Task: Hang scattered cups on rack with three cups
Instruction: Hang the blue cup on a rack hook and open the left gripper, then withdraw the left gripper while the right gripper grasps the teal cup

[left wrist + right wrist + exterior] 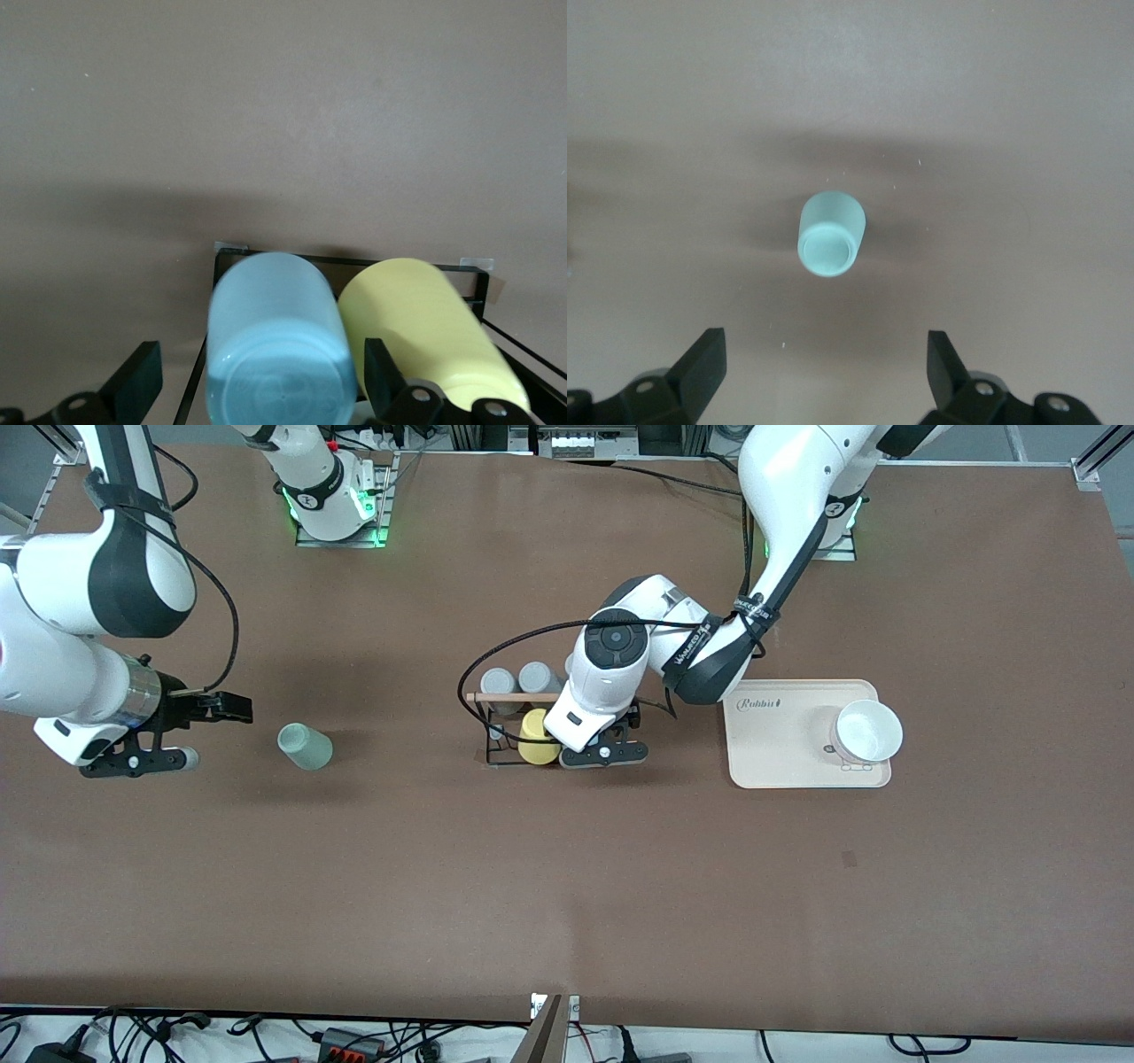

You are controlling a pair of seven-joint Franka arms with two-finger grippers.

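Note:
My right gripper needs to grab the pale sage green cup by its closed base end [292, 738] next. Then the cup can hang on the rack [493, 735].
The pale sage green cup [305, 746] lies on the table toward the right arm's end; it also shows in the right wrist view [830, 235]. My right gripper [217, 733] is open and empty, just short of that cup and apart from it. The black wire rack [493, 735] with a wooden rod stands mid-table. The light blue cup [279, 345] rests on the rack [354, 261] beside the yellow tumbler [425, 336]. My left gripper [605, 753] is over the rack, open, its fingers [133, 381] either side of the blue cup. In the front view the blue cup is hidden.
Three grey tumblers [518, 680] and the yellow tumbler [536, 737] sit on the rack. A cream tray [771, 753] with a white bowl [868, 731] lies beside the rack toward the left arm's end. A black cable loops over the rack.

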